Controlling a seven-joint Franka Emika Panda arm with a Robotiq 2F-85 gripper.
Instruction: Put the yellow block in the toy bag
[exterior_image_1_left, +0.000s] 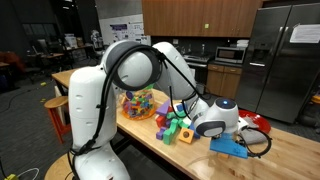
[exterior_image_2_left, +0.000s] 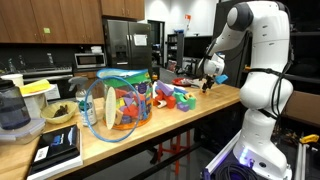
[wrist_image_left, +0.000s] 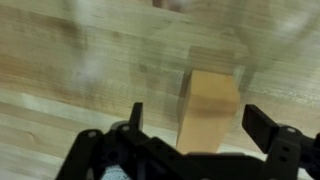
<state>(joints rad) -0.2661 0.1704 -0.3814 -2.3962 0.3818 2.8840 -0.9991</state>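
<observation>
The yellow block (wrist_image_left: 210, 100) shows between my open fingers, so closing now would likely catch it. My gripper moves down a little next, before it closes on the block.
In the wrist view the yellow block (wrist_image_left: 210, 100) is a small orange-yellow cube standing on the wooden table. My gripper (wrist_image_left: 196, 115) is open, with one finger on each side of the block and gaps between both fingers and it. In both exterior views the gripper (exterior_image_1_left: 212, 130) (exterior_image_2_left: 209, 82) is low over the table past the toy pile, and the block is partly visible under it. The toy bag (exterior_image_1_left: 138, 103) (exterior_image_2_left: 118, 100) is a clear, rounded plastic bag full of multicoloured pieces, standing well away from the gripper beyond the toy pile.
A pile of green, red and yellow toy pieces (exterior_image_1_left: 174, 124) (exterior_image_2_left: 176, 97) lies between the bag and the gripper. A red bowl (exterior_image_1_left: 257, 121) lies near the gripper, which has a blue part on it. Kitchen items (exterior_image_2_left: 30, 105) stand at the table's far end.
</observation>
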